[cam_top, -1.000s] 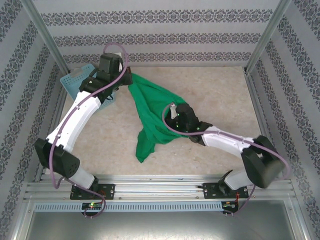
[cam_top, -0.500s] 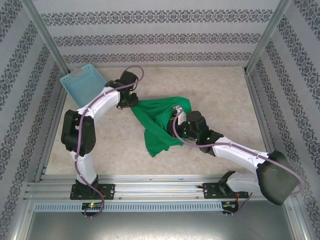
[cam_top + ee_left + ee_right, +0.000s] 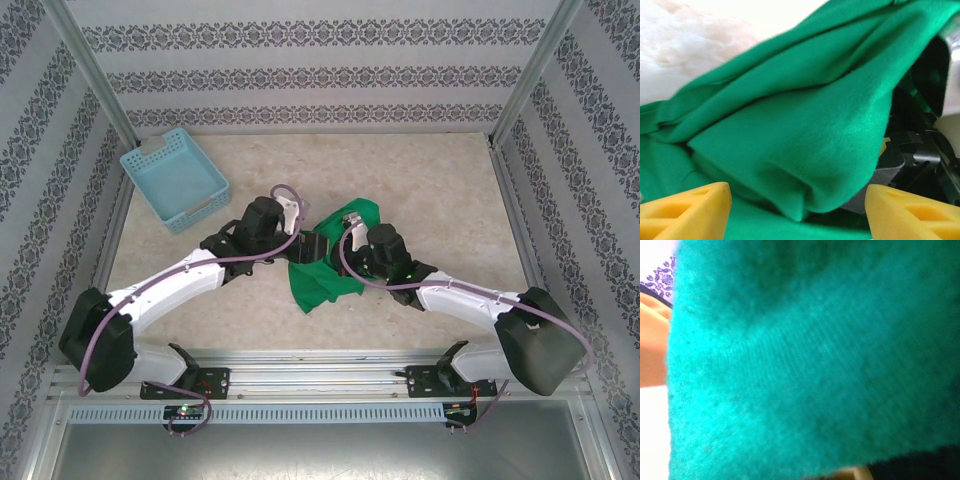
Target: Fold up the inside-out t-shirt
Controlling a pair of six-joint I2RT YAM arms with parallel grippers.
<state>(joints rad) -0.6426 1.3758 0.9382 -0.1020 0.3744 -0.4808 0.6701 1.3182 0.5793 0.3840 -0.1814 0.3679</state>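
The t-shirt needs to be spread for folding, so the robot's left gripper will next grab the inside-out t-shirt's drooping fold [image 3: 329, 255] [image 3: 799, 201], away from where the right gripper holds it.
The inside-out t-shirt [image 3: 322, 280] is a bright green bunch at the table's middle, wedged between both grippers. My left gripper [image 3: 312, 248] reaches in from the left. In the left wrist view its yellow fingertips [image 3: 685, 210] stand far apart, open, and a hanging fold of the t-shirt [image 3: 790, 125] droops between them, gripped by neither. My right gripper [image 3: 350, 240] comes in from the right with the cloth draped up over it. Green cloth [image 3: 815, 365] covers the right wrist view and hides those jaws, which are shut with the shirt hanging from them.
A light blue lattice basket [image 3: 175, 178] sits at the back left corner. Metal frame posts and patterned walls close in the table on three sides. Bare tabletop [image 3: 440, 180] lies behind and to the right of the shirt.
My left arm swung from the back left by the basket to the table's middle and its gripper opened, letting go of the cloth. The spread shirt has gathered into a small bunch.
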